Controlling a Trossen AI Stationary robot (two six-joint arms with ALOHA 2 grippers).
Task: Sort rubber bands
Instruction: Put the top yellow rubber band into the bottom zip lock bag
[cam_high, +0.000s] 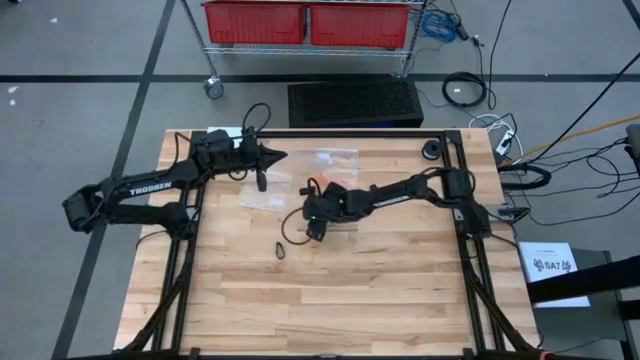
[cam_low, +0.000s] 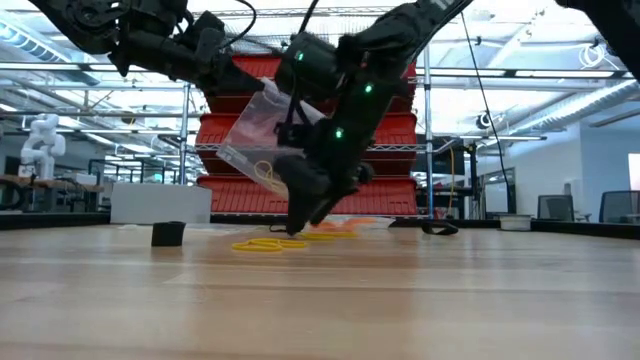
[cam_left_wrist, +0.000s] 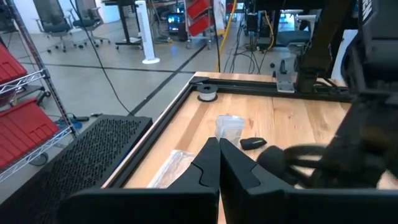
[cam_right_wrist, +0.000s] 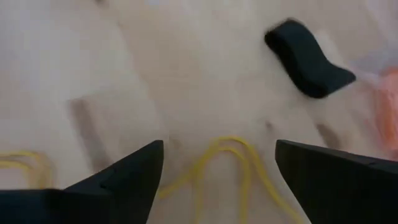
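Observation:
The tan-yellow rubber band needs to go into its clear plastic bag, so my right gripper should next pick it up by its looped end (cam_right_wrist: 231, 142).
My right gripper (cam_high: 315, 232) is open, its fingers pointing down just above the table. Tan-yellow rubber bands (cam_right_wrist: 227, 165) lie on the wood between its fingertips, untouched; they also show in the low view (cam_low: 265, 243). Orange bands (cam_low: 340, 228) lie just behind them, and a black band (cam_high: 280, 250) lies to the near left. My left gripper (cam_high: 272, 156) is shut at the far left, above the table. A clear plastic bag (cam_low: 250, 130) with a yellow band inside hangs below it. My left gripper is shut on the clear bag's upper part (cam_low: 262, 95). My own fingers (cam_left_wrist: 211, 168) hide the place of contact. The bag hangs tilted below the gripper, clear of the table.
A second clear bag (cam_high: 335, 158) lies at the far middle of the table. A small black roll (cam_high: 432, 150) sits at the far right corner. A dark piece (cam_right_wrist: 308, 59) lies beyond the yellow bands. The near half of the wooden table (cam_high: 330, 310) is bare wood.

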